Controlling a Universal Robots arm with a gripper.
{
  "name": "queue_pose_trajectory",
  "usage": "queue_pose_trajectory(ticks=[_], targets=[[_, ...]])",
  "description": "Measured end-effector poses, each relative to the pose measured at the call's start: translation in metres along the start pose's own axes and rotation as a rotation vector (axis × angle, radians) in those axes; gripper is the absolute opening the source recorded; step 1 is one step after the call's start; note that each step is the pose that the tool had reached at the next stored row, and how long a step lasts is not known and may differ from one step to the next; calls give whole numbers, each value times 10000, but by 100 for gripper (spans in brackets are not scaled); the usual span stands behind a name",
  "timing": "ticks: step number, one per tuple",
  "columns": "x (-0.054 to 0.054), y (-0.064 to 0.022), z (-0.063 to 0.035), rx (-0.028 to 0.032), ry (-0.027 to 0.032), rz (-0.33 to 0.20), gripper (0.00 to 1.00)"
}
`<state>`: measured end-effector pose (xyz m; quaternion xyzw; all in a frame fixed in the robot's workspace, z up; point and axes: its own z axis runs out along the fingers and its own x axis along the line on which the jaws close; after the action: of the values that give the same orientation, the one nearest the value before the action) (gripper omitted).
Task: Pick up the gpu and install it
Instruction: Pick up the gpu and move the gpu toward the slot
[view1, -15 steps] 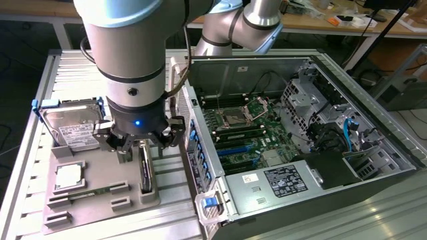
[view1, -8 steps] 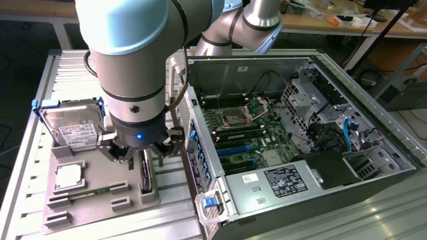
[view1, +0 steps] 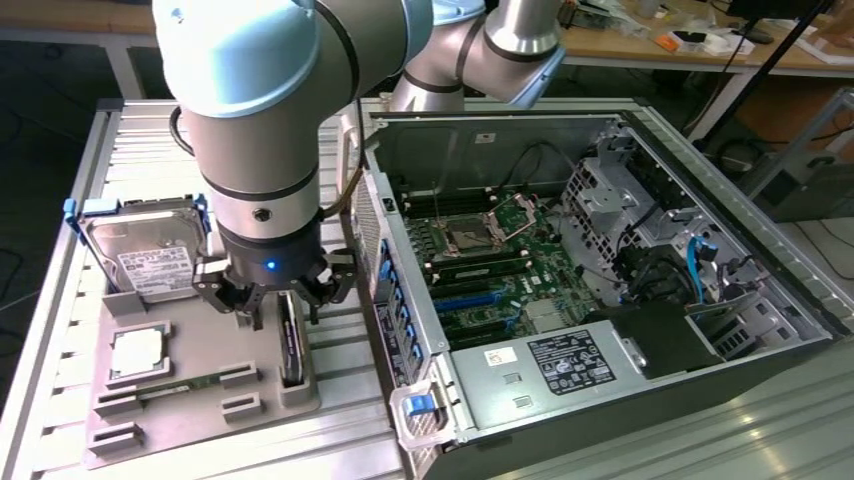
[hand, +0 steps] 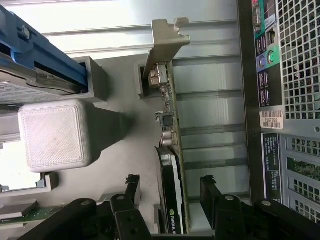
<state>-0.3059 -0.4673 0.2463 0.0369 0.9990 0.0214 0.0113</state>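
My fingers stand on either side of the GPU (view1: 291, 347), around the GPU's black shroud, so closing now would catch it: it is time to close my gripper.
The gpu (view1: 291, 347) stands on its long edge in a slot of the grey holder tray (view1: 187, 420), a thin dark card with a black fan shroud and a silver end bracket (hand: 165, 38). My gripper (view1: 280, 303) hangs right over it, open. In the wrist view the card (hand: 170, 127) runs between my two black fingers (hand: 133, 186), with a gap on each side, and my gripper (hand: 170, 182) touches nothing.
On the same tray sit a hard drive in a blue caddy (view1: 139, 255), a CPU (view1: 138, 352) and a green RAM stick (view1: 171, 389). The open computer case (view1: 747, 250) with its motherboard (view1: 494, 270) lies at the exterior view's right, close beside the tray.
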Motion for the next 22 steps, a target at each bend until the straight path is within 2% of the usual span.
queue_pose_trajectory(ticks=[11, 12, 22], targets=[[1, 1, 1, 1, -2, 1, 58], [0, 1, 2, 1, -3, 1, 51], [1, 1, 2, 1, -3, 1, 51]])
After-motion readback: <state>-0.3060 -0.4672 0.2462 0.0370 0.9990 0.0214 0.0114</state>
